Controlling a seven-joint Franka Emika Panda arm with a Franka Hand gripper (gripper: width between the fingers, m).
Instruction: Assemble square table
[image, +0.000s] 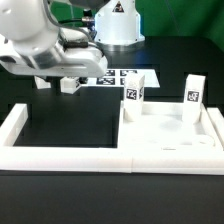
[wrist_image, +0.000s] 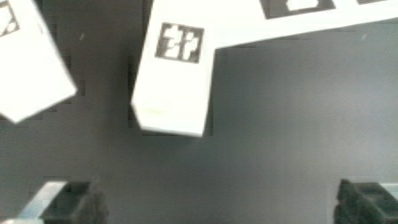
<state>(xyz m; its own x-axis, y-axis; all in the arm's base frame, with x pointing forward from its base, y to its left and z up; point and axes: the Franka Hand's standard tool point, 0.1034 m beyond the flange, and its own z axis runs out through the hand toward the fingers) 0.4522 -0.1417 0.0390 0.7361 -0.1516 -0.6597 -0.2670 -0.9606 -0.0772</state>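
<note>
I should next grab the tagged leg block by its plain end (wrist_image: 173, 118) with my gripper, so that I can fit another leg onto the square table slab.
The square table slab (image: 172, 138) lies flat at the exterior view's right, inside the border wall. Two tagged white leg blocks (image: 137, 96) (image: 193, 90) stand upright on its far side. In the wrist view a third leg block (wrist_image: 176, 78) lies on the black table, tag up, ahead of my gripper (wrist_image: 214, 205). Part of another tagged leg block (wrist_image: 29, 62) lies beside it. My gripper (image: 56, 86) hangs at the exterior view's upper left, above the table. Its fingers (wrist_image: 63, 203) stand wide apart with nothing between them.
A long low white border wall (image: 60, 152) runs along the front and the exterior view's left. The marker board (image: 116, 77) lies at the back by the robot base; its edge shows in the wrist view (wrist_image: 302, 22).
</note>
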